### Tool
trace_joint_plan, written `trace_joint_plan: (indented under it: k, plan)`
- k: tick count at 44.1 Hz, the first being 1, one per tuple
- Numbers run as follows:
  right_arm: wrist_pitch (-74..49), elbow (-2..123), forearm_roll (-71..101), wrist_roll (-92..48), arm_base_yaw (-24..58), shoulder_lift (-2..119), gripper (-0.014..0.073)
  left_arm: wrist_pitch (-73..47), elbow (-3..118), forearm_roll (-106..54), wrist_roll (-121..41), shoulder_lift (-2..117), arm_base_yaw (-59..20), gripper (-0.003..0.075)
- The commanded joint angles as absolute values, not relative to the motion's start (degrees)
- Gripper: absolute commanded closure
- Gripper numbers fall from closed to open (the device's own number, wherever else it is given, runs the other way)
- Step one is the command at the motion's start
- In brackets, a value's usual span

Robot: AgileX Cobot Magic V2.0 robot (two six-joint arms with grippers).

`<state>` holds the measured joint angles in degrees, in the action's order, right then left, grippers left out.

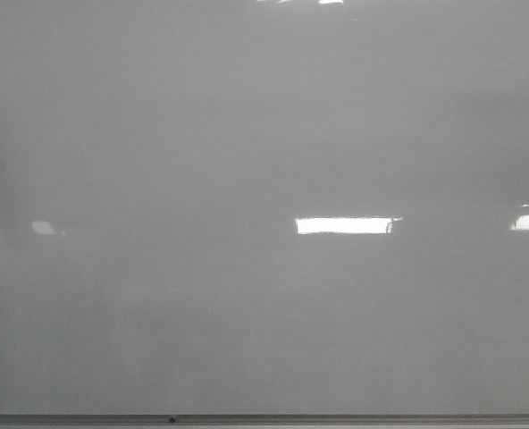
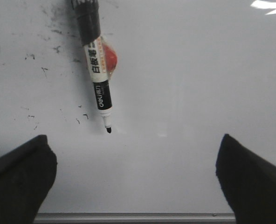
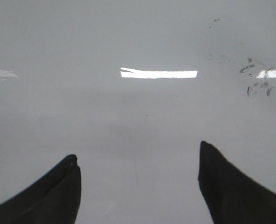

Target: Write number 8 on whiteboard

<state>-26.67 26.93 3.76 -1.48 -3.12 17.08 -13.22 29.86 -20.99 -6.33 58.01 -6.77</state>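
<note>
A round red thing sticks out beside the marker pen's white body. My left gripper should next grab the marker pen (image 2: pixel 97 60) by the slim black part near its tip (image 2: pixel 102 95).
The whiteboard (image 1: pixel 264 313) fills the front view as a glossy pale grey surface with no drawn line on it; no number 8 shows in any view. In the left wrist view a marker pen (image 2: pixel 97 60) lies on the whiteboard (image 2: pixel 189 88), its bare black tip (image 2: pixel 108 129) pointing toward my left gripper (image 2: pixel 134 137). That gripper is open and empty, its fingers wide apart and short of the tip. My right gripper (image 3: pixel 138 149) is also open with nothing in it, hovering over bare whiteboard (image 3: pixel 128 112). Neither gripper shows in the front view.
A round red thing (image 2: pixel 111 57) sits right against the marker's far side. Small black ink smudges (image 2: pixel 44 70) dot the board near the pen, and more smudges (image 3: pixel 257 81) show in the right wrist view. The grey frame edge (image 1: pixel 336 417) (image 2: pixel 128 217) runs along the near side.
</note>
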Motion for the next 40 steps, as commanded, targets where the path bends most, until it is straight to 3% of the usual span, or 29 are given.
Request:
trace_joint_plan:
  k: [1, 14, 19, 40]
  plan:
    - [-22.7, 28.9, 3.5, -1.7, -3.2, 18.1, 0.0043, -6.4, 34.0, -22.5, -5.4, 65.2, -7.2, 0.0050]
    - [-22.7, 28.9, 3.5, -1.7, -3.2, 18.1, 0.0043, -0.8, 40.2, -22.5, -5.4, 80.3, -7.2, 0.0051]
    - [-22.7, 28.9, 3.5, -1.7, -3.2, 18.1, 0.0043, 1.3, 40.4, -22.5, -5.4, 81.9, -7.2, 0.0098]
    - [-22.7, 28.9, 3.5, -1.7, -3.2, 18.1, 0.0043, 1.9, 40.4, -22.3, -5.4, 84.0, -7.2, 0.0666]
